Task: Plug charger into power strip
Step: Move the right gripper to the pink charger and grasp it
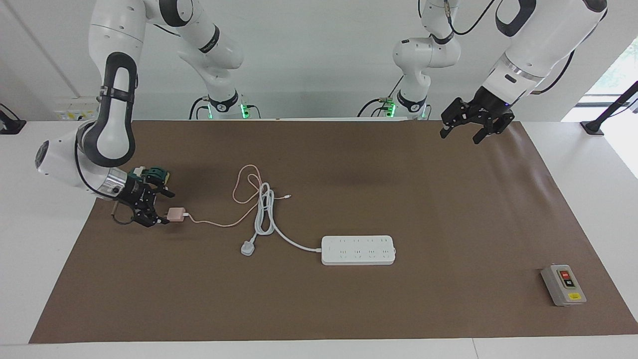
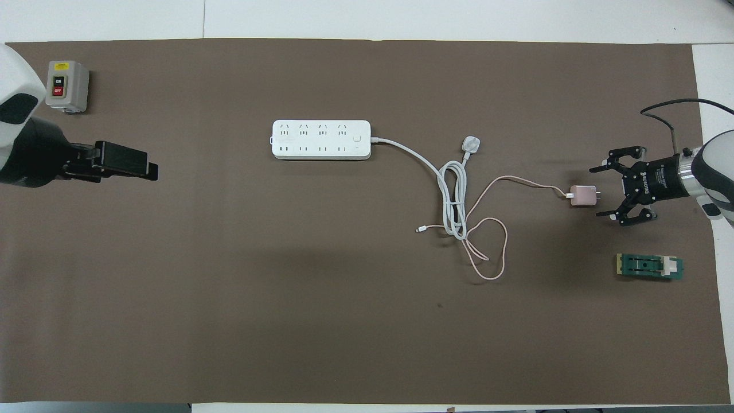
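The right gripper grabs the sides of the pale-pink charger's cube body next, to get the charger [image 2: 584, 196] to the power strip [image 2: 320, 140].
The pale-pink charger [image 1: 175, 214] [image 2: 584, 196] lies on the brown mat toward the right arm's end, prongs pointing at my right gripper. Its thin pink cable [image 2: 516, 182] loops toward the coiled white cord. My right gripper [image 1: 164, 207] [image 2: 596, 192] sits low and open at the prong end, its fingers flanking the prongs without touching the cube. The white power strip [image 1: 358, 250] [image 2: 321, 139] lies flat near the table's middle, sockets up. My left gripper [image 1: 458, 137] [image 2: 146, 166] hangs open in the air over the mat toward the left arm's end.
The strip's thick white cord ends in a grey-white plug [image 1: 247, 248] [image 2: 471, 143] between strip and charger. A green block [image 1: 158, 174] [image 2: 649, 267] lies beside the right gripper, nearer to the robots than the charger. A grey switch box [image 1: 563, 285] [image 2: 67, 86] sits at the left arm's end.
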